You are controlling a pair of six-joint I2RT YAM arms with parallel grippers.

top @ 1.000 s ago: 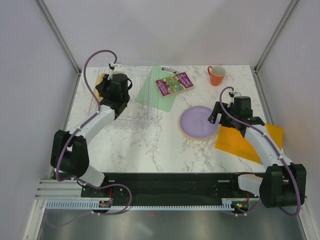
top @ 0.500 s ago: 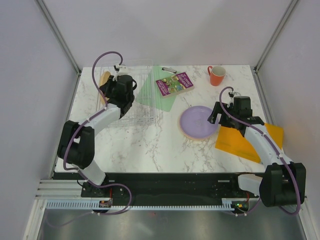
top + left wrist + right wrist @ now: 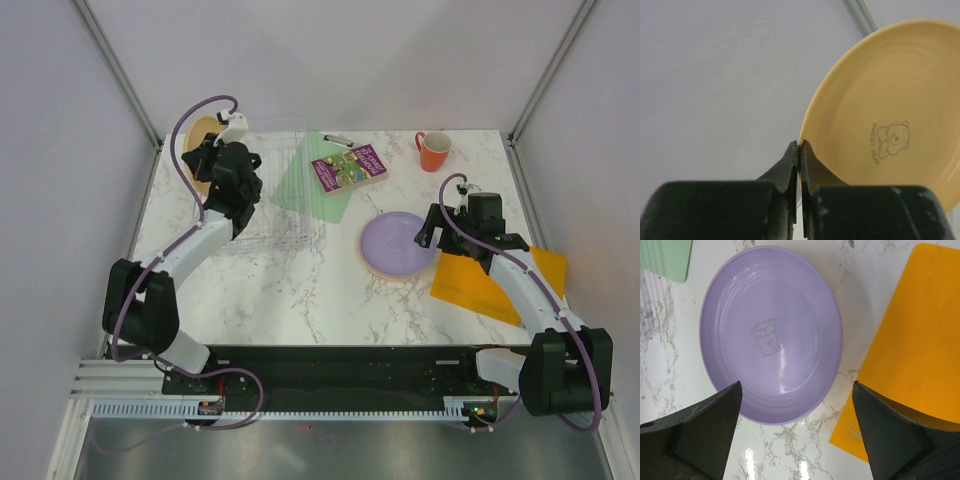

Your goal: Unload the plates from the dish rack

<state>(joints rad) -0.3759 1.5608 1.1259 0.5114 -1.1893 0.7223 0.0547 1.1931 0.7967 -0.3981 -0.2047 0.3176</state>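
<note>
My right gripper grabs the yellow-orange plate's rim opposite my left gripper next, which leaves the plate's bottom free for stacking.
My left gripper [image 3: 207,152] is shut on the rim of a yellow-orange plate [image 3: 201,128] and holds it on edge above the back left end of the clear dish rack [image 3: 272,200]. In the left wrist view the plate [image 3: 890,115] shows a bear print, and the jaws pinch its left edge. The lilac plate [image 3: 398,243] lies flat on the table, with a pale pinkish rim showing under its near edge. My right gripper [image 3: 438,228] is open and empty just above the lilac plate's right side [image 3: 771,335]. No other yellow plate is in view.
A pale green sheet [image 3: 318,180] lies right of the rack with a book [image 3: 349,166] on it. An orange mug [image 3: 434,151] stands at the back right. An orange sheet [image 3: 490,275] lies under the right arm.
My left gripper has lifted the yellow-orange plate up out of the rack. The right arm has not moved.
</note>
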